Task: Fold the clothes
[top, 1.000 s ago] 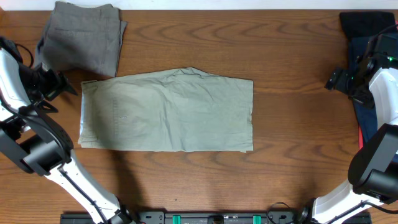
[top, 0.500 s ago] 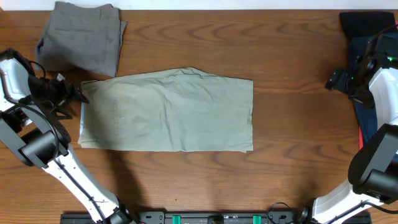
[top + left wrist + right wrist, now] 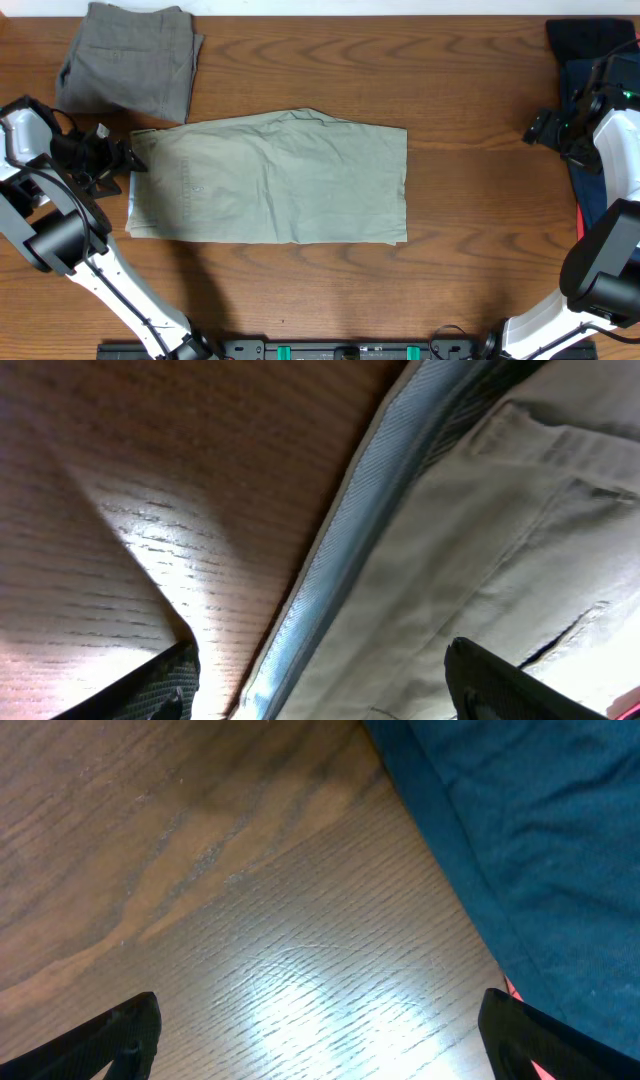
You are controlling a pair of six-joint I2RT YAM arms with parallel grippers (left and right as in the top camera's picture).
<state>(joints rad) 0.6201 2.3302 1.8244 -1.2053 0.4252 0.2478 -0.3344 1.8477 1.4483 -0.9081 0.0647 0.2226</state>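
The left gripper should grab the khaki-green shorts (image 3: 270, 180) next, and it should hold them by the waistband edge (image 3: 138, 170) so that the waistband can be folded over toward the leg ends.
The pale khaki-green shorts (image 3: 270, 180) lie flat in the middle of the table, folded in half, waistband at the left. My left gripper (image 3: 128, 160) is open at the shorts' upper left corner, low over the table. In the left wrist view its fingers (image 3: 320, 690) straddle the waistband edge (image 3: 370, 530), with the khaki cloth (image 3: 500, 530) on the right. My right gripper (image 3: 538, 128) is open and empty at the far right, over bare wood (image 3: 250, 920) next to the navy garment (image 3: 520, 830).
Darker grey-brown shorts (image 3: 130, 60) lie folded at the back left, close to the khaki shorts' corner. A navy garment (image 3: 585, 70) lies along the right edge under the right arm. Bare wood (image 3: 300, 290) runs in front of the shorts.
My left gripper has shifted only slightly at the waistband corner of the khaki shorts. The right arm and the shorts have not moved.
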